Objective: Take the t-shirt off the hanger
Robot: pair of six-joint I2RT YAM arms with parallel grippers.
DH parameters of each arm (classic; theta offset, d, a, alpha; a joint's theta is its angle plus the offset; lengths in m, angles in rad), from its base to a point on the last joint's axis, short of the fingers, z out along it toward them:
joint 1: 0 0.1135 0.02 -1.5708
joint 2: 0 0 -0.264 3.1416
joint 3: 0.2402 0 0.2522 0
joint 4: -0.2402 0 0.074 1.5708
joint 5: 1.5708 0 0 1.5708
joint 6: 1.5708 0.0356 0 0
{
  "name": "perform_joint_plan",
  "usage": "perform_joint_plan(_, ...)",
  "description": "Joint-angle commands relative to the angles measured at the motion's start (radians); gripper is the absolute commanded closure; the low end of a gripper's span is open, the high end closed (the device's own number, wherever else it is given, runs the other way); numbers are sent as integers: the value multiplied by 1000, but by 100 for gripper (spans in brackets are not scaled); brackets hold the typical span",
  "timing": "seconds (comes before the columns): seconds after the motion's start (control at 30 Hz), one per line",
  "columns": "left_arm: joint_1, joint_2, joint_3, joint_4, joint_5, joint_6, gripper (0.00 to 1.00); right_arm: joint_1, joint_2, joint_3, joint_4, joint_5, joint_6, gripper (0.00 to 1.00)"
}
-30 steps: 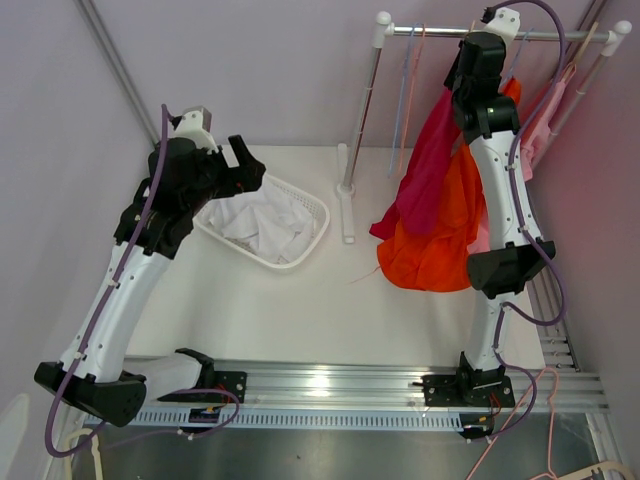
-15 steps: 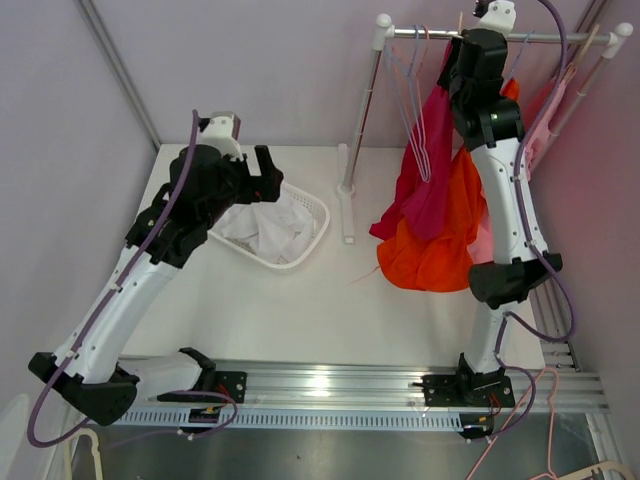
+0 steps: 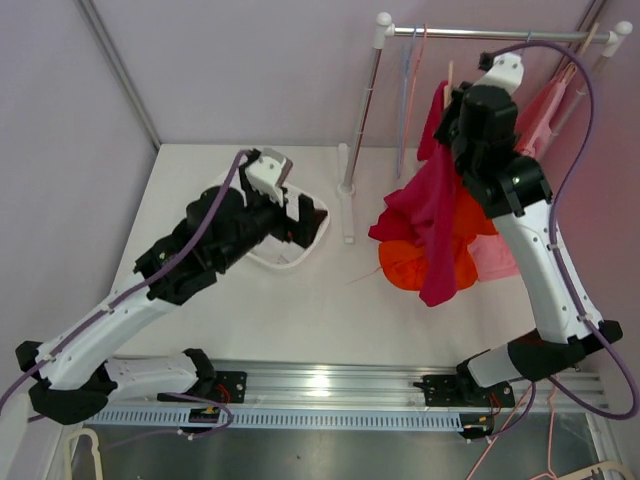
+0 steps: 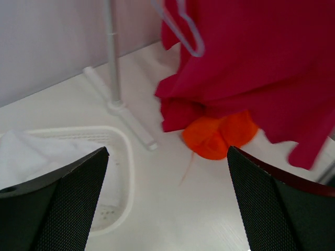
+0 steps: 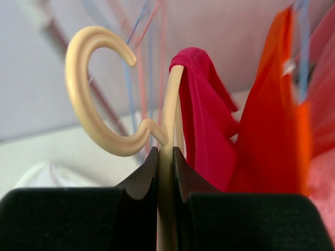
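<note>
My left gripper grabs the crimson t-shirt by its hanging hem [image 3: 403,228] [image 4: 201,104] next, to pull it off the hanger.
A crimson t-shirt [image 3: 430,215] hangs on a cream hanger [image 3: 449,76], off the rail and in front of it. My right gripper [image 3: 455,100] is shut on the hanger's neck [image 5: 166,125], just below its hook [image 5: 86,94]. The shirt's collar [image 5: 204,110] drapes over the hanger beside the fingers. My left gripper [image 3: 303,215] is open and empty over the right end of the basket, left of the shirt. In the left wrist view the gripper [image 4: 167,201] faces the shirt [image 4: 251,68], whose hem hangs above the table.
An orange garment [image 3: 405,265] hangs behind the shirt and sags onto the table [image 4: 220,136]. A white basket [image 3: 318,232] holds white cloth. The rack's post and foot [image 3: 346,195] stand between the arms. Pink clothes [image 3: 545,110] and thin empty hangers [image 3: 408,90] hang on the rail.
My right gripper has brought the hanger and crimson shirt off the rail and forward, slightly higher. My left arm has swung right, over the basket toward the shirt.
</note>
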Motion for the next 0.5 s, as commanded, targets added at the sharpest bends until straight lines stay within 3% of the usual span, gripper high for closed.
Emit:
perform_joint_plan(0.0,-138,-94,-101,151,67,68,1,106,-161,-115,73,97,101,100)
perform_joint_plan(0.17,-411,-179,-271,265,0,45,1,271,-297,-241,10,150,226,100)
perform_joint_plan(0.27,-543,-194,-423,415,-69,22,0,372,-354,-312,9,267,247,100)
perform_joint_plan(0.47,-716,-93,-644,864,-229,54,1,450,-369,-326,-8,335,274,100)
